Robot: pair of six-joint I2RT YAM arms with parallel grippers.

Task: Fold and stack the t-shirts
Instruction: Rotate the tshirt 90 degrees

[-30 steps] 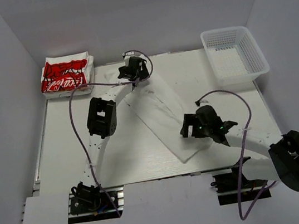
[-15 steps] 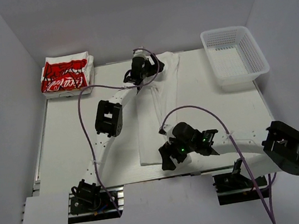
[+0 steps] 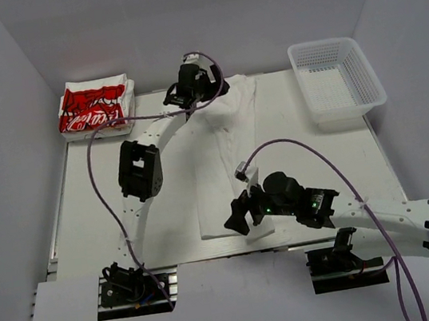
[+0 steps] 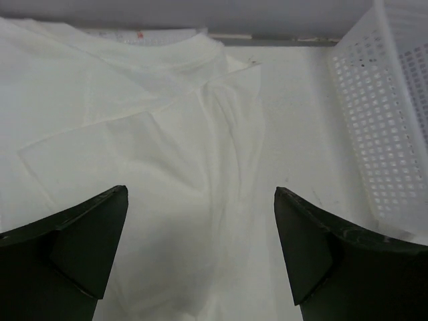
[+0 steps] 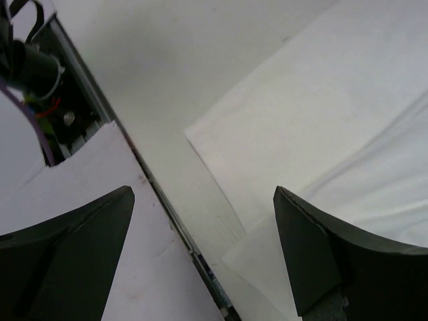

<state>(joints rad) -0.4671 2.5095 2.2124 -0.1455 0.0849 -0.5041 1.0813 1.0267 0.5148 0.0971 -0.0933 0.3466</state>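
Observation:
The robot's right gripper will next grab the near corner of the plain white t-shirt (image 3: pixel 226 155) by the table's front edge. Then it can fold that end of the t-shirt over.
A plain white t-shirt (image 3: pixel 226 155) lies as a long folded strip from the back middle of the table to its front edge. It also shows in the left wrist view (image 4: pixel 167 167) and the right wrist view (image 5: pixel 348 120). My left gripper (image 3: pixel 188 92) is open and empty above the shirt's far end. My right gripper (image 3: pixel 239 217) is open and empty above the shirt's near corner by the table's front edge. A folded t-shirt with a red print (image 3: pixel 96 107) lies at the back left corner.
A white mesh basket (image 3: pixel 337 77) stands at the back right; its wall shows in the left wrist view (image 4: pixel 388 127). The table's front edge with its metal rail (image 5: pixel 174 227) runs right under my right gripper. Grey walls close in the table.
The shirt strip swung from a diagonal to lie nearly straight front to back. My right gripper moved left along the front edge. Both grippers now stand open.

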